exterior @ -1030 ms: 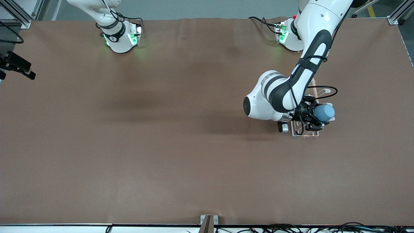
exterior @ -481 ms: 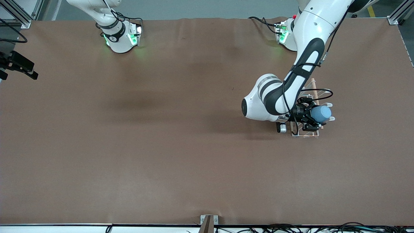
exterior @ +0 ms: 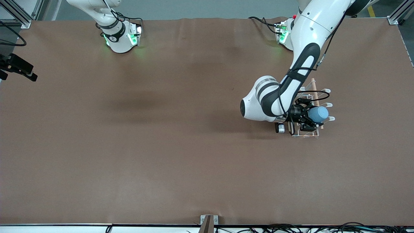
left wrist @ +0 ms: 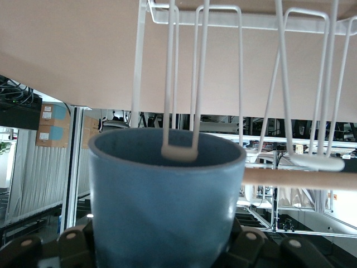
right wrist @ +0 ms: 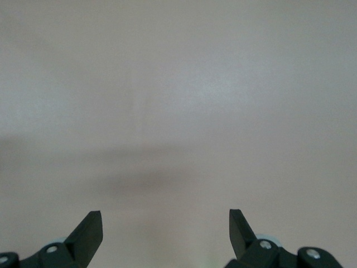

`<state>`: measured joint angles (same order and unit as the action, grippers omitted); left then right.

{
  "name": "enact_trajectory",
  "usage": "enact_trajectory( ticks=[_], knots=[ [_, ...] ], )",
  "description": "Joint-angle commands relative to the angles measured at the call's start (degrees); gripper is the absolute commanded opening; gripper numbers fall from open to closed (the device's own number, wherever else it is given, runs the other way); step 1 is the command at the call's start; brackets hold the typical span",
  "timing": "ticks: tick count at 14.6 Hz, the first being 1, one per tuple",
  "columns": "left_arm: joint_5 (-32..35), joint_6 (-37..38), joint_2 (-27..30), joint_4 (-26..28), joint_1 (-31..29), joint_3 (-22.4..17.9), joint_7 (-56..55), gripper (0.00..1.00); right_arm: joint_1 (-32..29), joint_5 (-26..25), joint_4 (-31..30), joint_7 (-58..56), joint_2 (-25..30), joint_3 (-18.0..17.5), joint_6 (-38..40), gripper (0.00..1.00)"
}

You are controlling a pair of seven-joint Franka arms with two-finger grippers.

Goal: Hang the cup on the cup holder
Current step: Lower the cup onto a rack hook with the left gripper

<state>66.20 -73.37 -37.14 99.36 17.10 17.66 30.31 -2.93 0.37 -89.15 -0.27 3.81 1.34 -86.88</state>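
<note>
My left gripper releases the cup now, since the looped wire's end sits inside the cup's opening in the left wrist view. The cup would hang on the wire.
My left gripper [exterior: 308,118] is shut on the light-blue cup [exterior: 319,114], holding it upside down over the white wire cup holder [exterior: 304,135]. In the left wrist view the cup [left wrist: 164,206] fills the foreground, its open mouth turned to the rack. The tip of one looped prong [left wrist: 181,151] sits at the cup's rim, just inside the mouth. The wooden rod [left wrist: 298,178] runs beside the cup, and black fingers [left wrist: 71,246] flank the cup's base. My right gripper [right wrist: 165,216] is open over bare table, with nothing between its fingers.
The cup holder stands toward the left arm's end of the table, its wooden rod [exterior: 313,84] sticking out past the left arm. Brown mat [exterior: 161,145] covers the table. My right gripper is at the table's edge at the right arm's end.
The left gripper has carried the cup a little toward the right arm's end of the table and lower onto the rack. The right gripper shows no change.
</note>
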Motion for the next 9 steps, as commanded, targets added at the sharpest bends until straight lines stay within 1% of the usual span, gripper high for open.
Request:
enact_trajectory(
  ticks=[1,2,3,5,9],
  knots=[
    [1.47,0.86,-0.83,-0.4,0.74,0.1,-1.57,0.76,-0.15,-0.9,0.21,0.8,-0.12,-0.02,0.48,1.0],
    [1.47,0.86,-0.83,-0.49,0.83,0.19,-1.83,0.85,-0.24,-0.9,0.21,1.06,-0.2,0.06,0.48,1.0],
    [1.21,0.86,-0.83,-0.49,0.83,0.19,-2.18,1.0,-0.15,-0.9,0.21,1.24,-0.21,0.07,0.48,1.0],
    [1.03,0.86,-0.83,-0.4,0.92,0.36,-5.16,1.0,-0.06,-0.9,0.21,1.33,-0.12,-0.02,0.57,1.0],
    [0.42,0.95,0.13,-0.75,0.92,0.89,-6.23,1.0,-0.15,-0.81,0.21,1.33,-0.21,-0.02,0.92,1.0]
  ],
)
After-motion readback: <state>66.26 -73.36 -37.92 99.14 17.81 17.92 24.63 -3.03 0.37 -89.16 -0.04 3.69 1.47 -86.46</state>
